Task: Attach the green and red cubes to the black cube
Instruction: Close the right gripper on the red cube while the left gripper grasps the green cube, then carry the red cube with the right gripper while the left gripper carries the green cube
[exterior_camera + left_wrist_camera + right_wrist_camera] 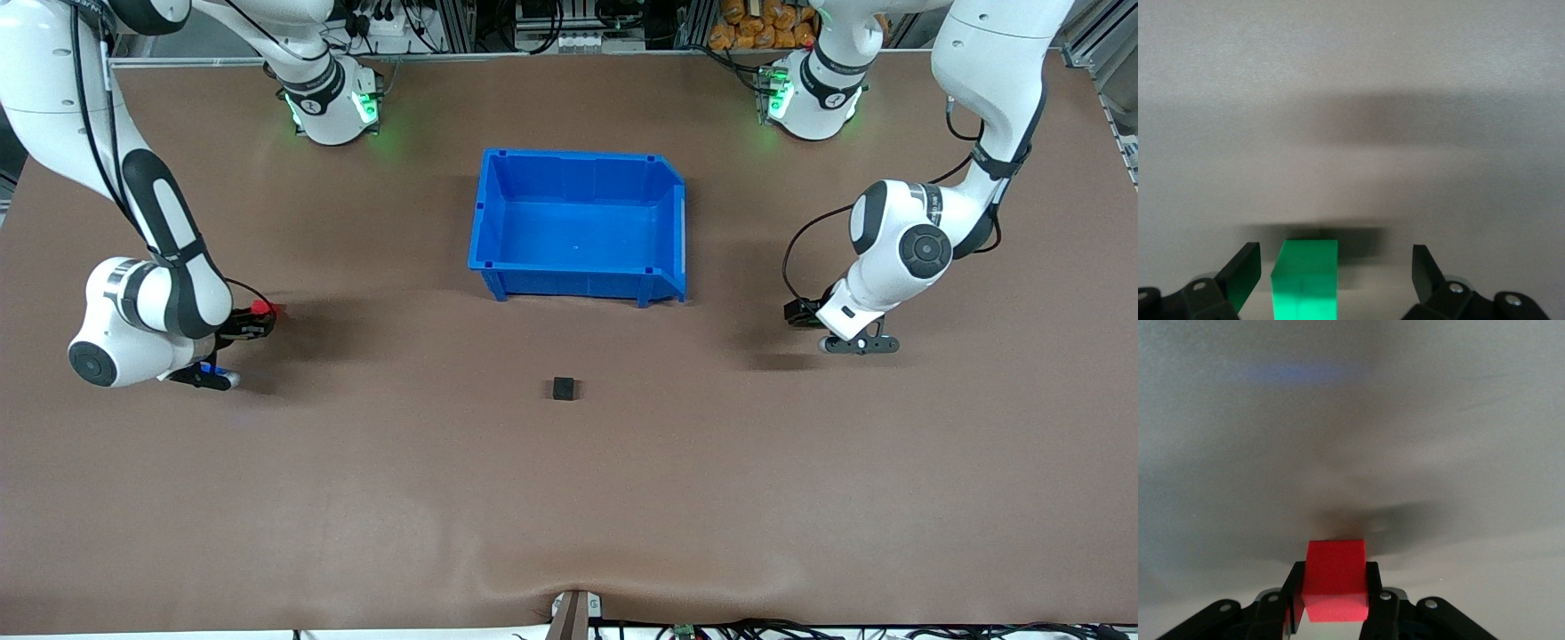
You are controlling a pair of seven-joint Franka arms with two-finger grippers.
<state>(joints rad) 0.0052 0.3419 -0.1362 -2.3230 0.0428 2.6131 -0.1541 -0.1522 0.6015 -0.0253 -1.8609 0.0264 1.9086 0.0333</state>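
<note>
The green cube should be attached to the black cube [563, 388]. My left gripper needs to grab the green cube by its opposite sides next.
The black cube [563, 388] sits alone on the brown table, nearer to the front camera than the blue bin. My right gripper [256, 322] is low at the right arm's end of the table, shut on the red cube [264, 309]. In the right wrist view the red cube [1335, 577] is clamped between the fingers of that gripper [1335, 588]. My left gripper [800, 312] is low at the left arm's end. In the left wrist view it [1335, 267] is open around the green cube [1305, 277], which rests on the table closer to one finger. The green cube is hidden in the front view.
An open, empty blue bin [676, 233] stands mid-table between the arms' bases and the black cube. The brown table [569, 498] spreads wide around the black cube.
</note>
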